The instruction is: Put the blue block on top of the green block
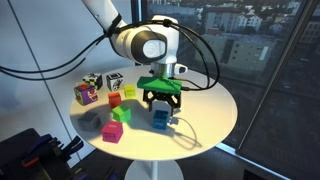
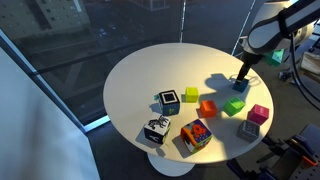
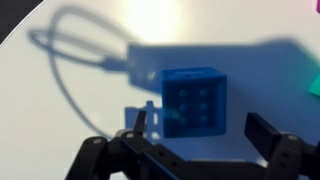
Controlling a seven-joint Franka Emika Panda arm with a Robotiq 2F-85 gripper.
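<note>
The fingers reach past the blue block's near edge on either side in the wrist view, so my gripper needs to close on the blue block.
The blue block (image 1: pixel 161 120) sits on the white round table (image 1: pixel 205 125), near its middle edge in an exterior view (image 2: pixel 243 85). My gripper (image 1: pixel 162 106) hangs just above it, open, with a finger on either side and nothing held. In the wrist view the blue block (image 3: pixel 193 100) lies between the open fingers (image 3: pixel 200 135), studs facing up. One green block (image 1: pixel 122 114) stands to the side of the blue one, also seen in an exterior view (image 2: pixel 235 106). A yellow block (image 1: pixel 129 92) stands farther off (image 2: pixel 190 95).
A red block (image 1: pixel 114 99), a magenta block (image 1: pixel 113 130), a purple-and-yellow cube (image 1: pixel 86 93) and two black-and-white cubes (image 1: pixel 115 80) stand on the same table. A greyish cube (image 2: pixel 249 128) sits near the table edge. A green edge (image 3: pixel 314 85) shows at the wrist view's right.
</note>
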